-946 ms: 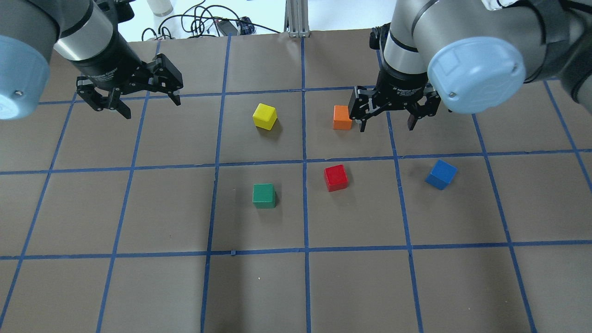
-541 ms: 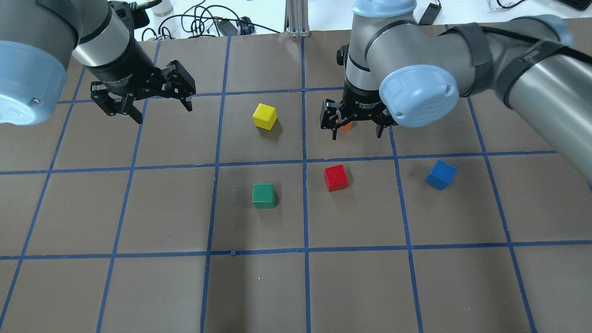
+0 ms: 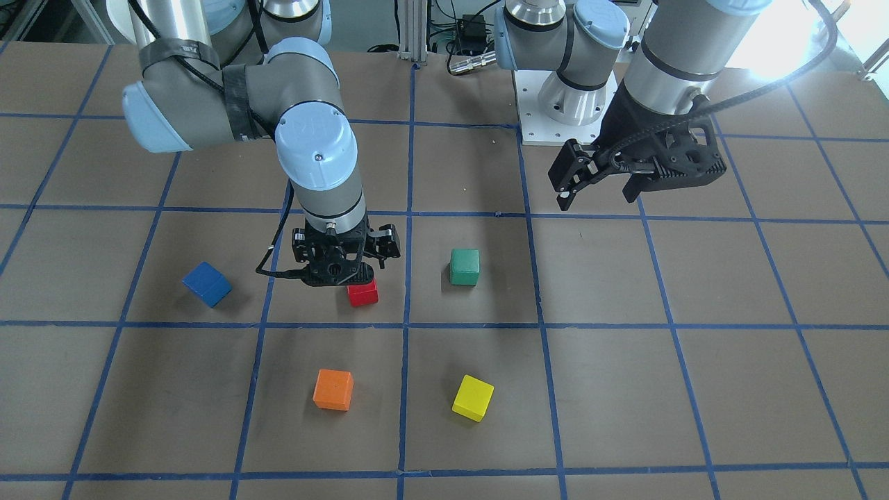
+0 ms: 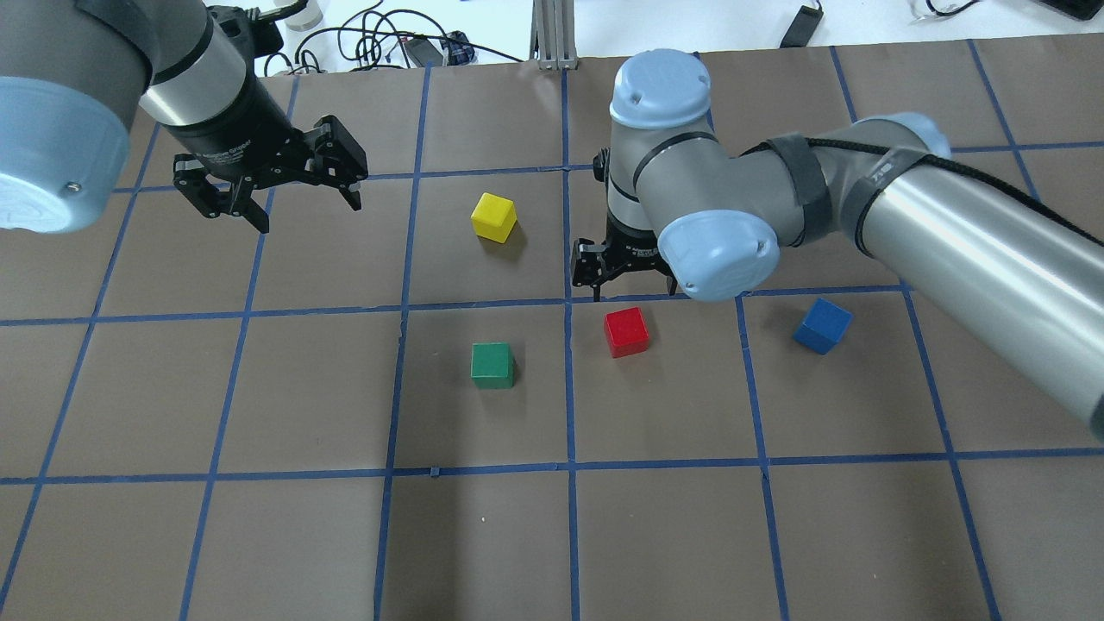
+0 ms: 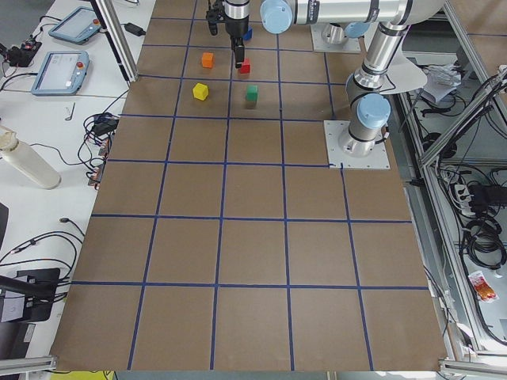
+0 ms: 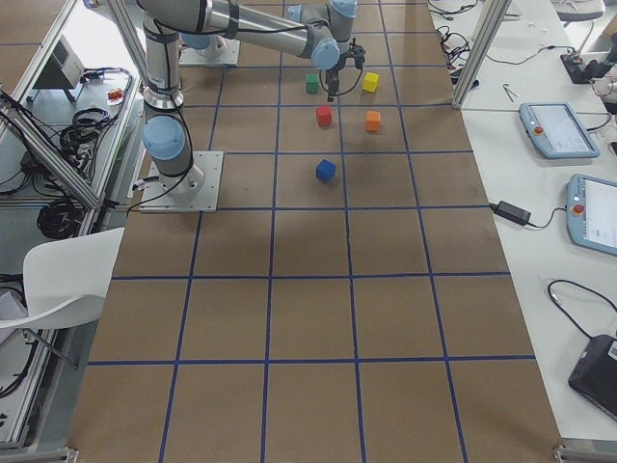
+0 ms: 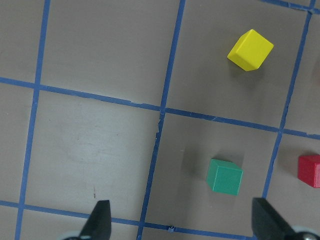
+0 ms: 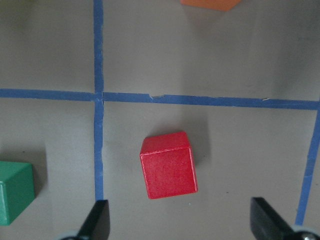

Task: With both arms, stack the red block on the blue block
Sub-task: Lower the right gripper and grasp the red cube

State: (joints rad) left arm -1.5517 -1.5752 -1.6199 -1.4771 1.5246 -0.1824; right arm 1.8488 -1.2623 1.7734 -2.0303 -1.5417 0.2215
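Observation:
My right gripper takes hold of the red block (image 3: 362,293) by its opposite sides next, to stack it on the blue block (image 3: 207,284).
The red block (image 4: 626,331) sits on the brown table just right of centre. It shows between the fingertips in the right wrist view (image 8: 168,171). The blue block (image 4: 822,325) lies apart to its right, turned at an angle. My right gripper (image 4: 632,289) is open and empty. It hovers just beyond and above the red block (image 3: 362,293). My left gripper (image 4: 306,211) is open and empty, held high over the far left of the table. The red block shows at the edge of its wrist view (image 7: 310,171).
A green block (image 4: 492,365) lies left of the red one. A yellow block (image 4: 494,216) lies further back. An orange block (image 3: 333,389) sits beyond the red block, hidden by my right arm in the overhead view. Cables (image 4: 379,43) lie past the table's far edge.
My right gripper moved from over the orange block toward me, to just above the red block, and its arm swung in over the table. My left gripper shifted slightly right.

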